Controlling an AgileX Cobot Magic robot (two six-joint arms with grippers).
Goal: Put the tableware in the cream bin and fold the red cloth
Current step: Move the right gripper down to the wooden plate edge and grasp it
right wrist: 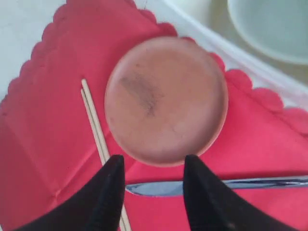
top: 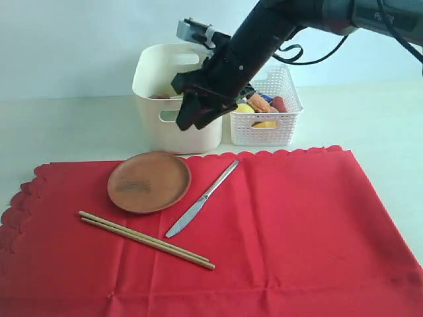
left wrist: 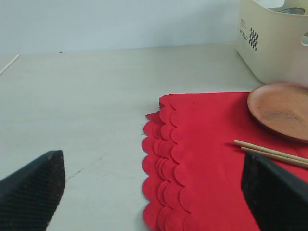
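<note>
I should next grab the brown plate by its thin rim (top: 185, 196) (right wrist: 161, 164) with my right gripper, because the plate's round side is wider than the open fingers.
A red cloth (top: 277, 224) (left wrist: 207, 159) (right wrist: 48, 144) lies spread flat on the table. On it rest a brown plate (top: 149, 181) (left wrist: 281, 108) (right wrist: 166, 101), a slim metal utensil (top: 201, 198) (right wrist: 154, 187) and a pair of chopsticks (top: 145, 239) (left wrist: 269, 153) (right wrist: 94, 115). The cream bin (top: 158, 125) (left wrist: 274, 48) (right wrist: 231, 53) stands behind the cloth, with a pale bowl (right wrist: 274, 29) inside. My right gripper (top: 192, 115) (right wrist: 153, 163) hangs partly open and empty in front of the bin, higher than the plate. My left gripper (left wrist: 151, 163) is wide open over the cloth's scalloped left edge.
A white perforated basket (top: 264, 129) holding food stands right of the cream bin. Bare pale table (left wrist: 86, 96) stretches left of the cloth. The left scalloped edge of the cloth is doubled over itself.
</note>
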